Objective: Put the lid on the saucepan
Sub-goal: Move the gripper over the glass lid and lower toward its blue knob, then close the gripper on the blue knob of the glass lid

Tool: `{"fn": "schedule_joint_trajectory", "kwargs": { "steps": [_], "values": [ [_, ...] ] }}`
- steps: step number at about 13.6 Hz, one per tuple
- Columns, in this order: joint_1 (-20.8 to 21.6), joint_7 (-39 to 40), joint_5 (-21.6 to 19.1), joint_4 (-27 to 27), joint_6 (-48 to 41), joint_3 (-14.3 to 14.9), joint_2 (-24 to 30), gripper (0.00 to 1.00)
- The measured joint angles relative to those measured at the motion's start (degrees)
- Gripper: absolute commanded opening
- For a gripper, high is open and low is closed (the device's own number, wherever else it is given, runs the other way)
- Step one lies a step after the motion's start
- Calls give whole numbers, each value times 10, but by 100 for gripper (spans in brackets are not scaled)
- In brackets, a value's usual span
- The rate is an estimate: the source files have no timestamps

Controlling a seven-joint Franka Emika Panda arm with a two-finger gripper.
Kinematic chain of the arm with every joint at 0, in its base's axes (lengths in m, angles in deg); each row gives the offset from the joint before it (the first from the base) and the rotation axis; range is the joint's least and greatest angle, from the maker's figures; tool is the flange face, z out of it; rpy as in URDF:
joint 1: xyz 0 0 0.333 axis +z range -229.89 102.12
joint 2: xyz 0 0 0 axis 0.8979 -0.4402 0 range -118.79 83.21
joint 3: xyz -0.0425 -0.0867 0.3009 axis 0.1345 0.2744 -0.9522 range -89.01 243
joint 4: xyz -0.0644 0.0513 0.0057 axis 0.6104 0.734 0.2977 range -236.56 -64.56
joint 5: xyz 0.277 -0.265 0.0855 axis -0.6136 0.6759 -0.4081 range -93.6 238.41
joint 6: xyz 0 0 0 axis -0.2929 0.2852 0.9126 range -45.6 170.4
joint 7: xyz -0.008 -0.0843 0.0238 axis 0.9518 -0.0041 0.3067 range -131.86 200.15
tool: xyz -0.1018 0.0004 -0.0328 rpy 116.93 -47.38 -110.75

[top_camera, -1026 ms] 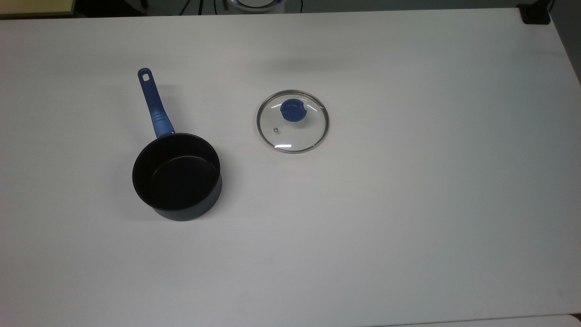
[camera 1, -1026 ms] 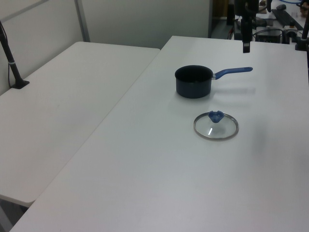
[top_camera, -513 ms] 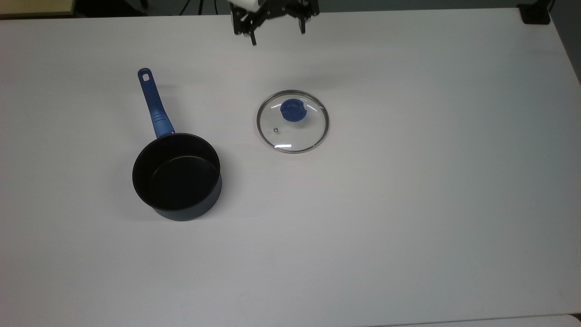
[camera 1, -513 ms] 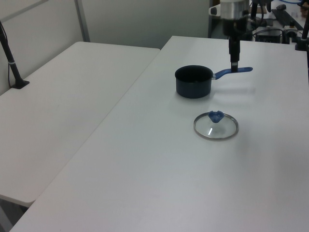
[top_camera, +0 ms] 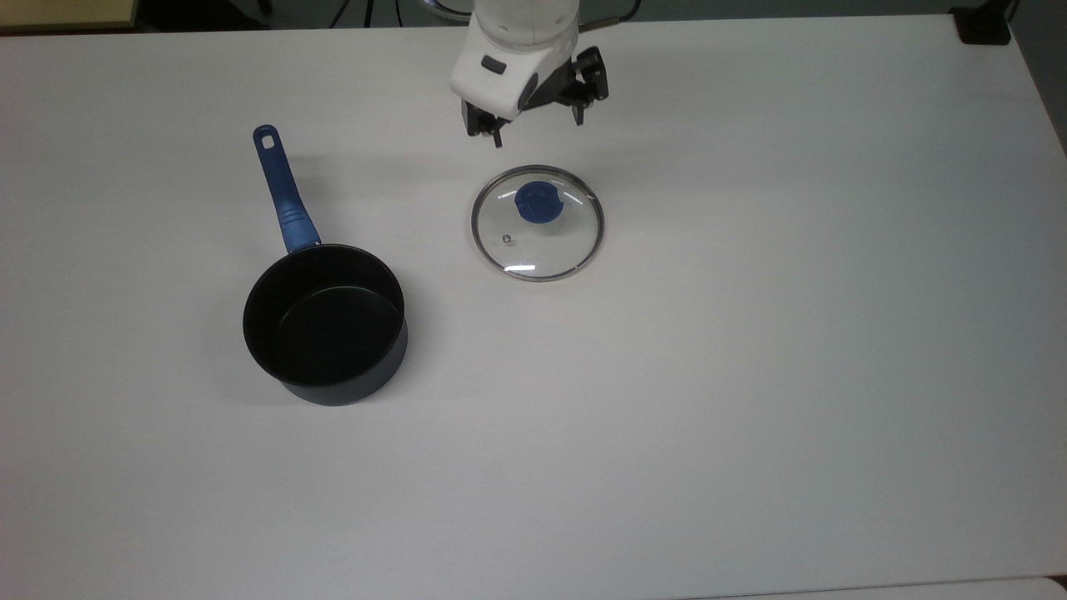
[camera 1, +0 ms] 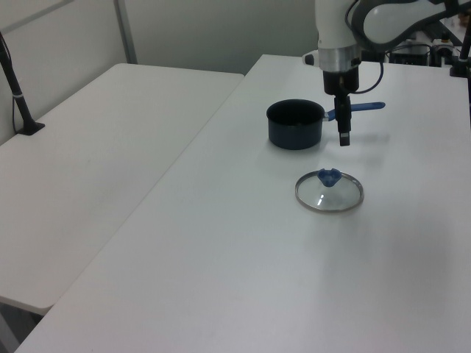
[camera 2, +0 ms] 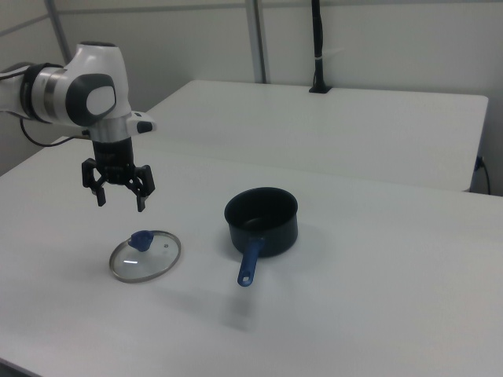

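I should grip the glass lid [camera 1: 330, 198] by its narrow blue knob [camera 1: 329, 176] next, because the lid lies flat and wide. Then I can put it on the saucepan.
The lid [top_camera: 538, 225], clear glass with a metal rim and a blue knob, lies flat on the white table [top_camera: 750, 375]. It also appears in the left view [camera 1: 330, 193] and the right view [camera 2: 145, 256]. The saucepan [top_camera: 325, 323], black inside with a long blue handle [top_camera: 283, 192], stands uncovered to the top view's left of the lid [camera 1: 295, 123] [camera 2: 262, 219]. My gripper [top_camera: 538, 127] hangs open above the table, just beyond the lid's far rim in the top view, holding nothing [camera 1: 344, 137] [camera 2: 121, 200].
A second white table [camera 1: 110, 147] adjoins this one on the left view's left, with a black post [camera 1: 18, 95] on it. A black clamp [top_camera: 984, 25] sits at the table's corner in the top view's upper right.
The arm has come in from the top view's upper edge toward the lid and moved lower. The lid and the saucepan have not moved.
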Motion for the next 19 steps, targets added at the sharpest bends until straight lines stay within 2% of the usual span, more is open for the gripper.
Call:
{"fn": "schedule_joint_trajectory", "kwargs": {
  "steps": [4, 8, 19],
  "values": [
    [21, -23, 3, -7, 40, 0, -35, 100],
    [21, -24, 4, -8, 95, 0, -78, 100],
    [19, -24, 12, -20, 101, 1, -94, 100]
  ]
}}
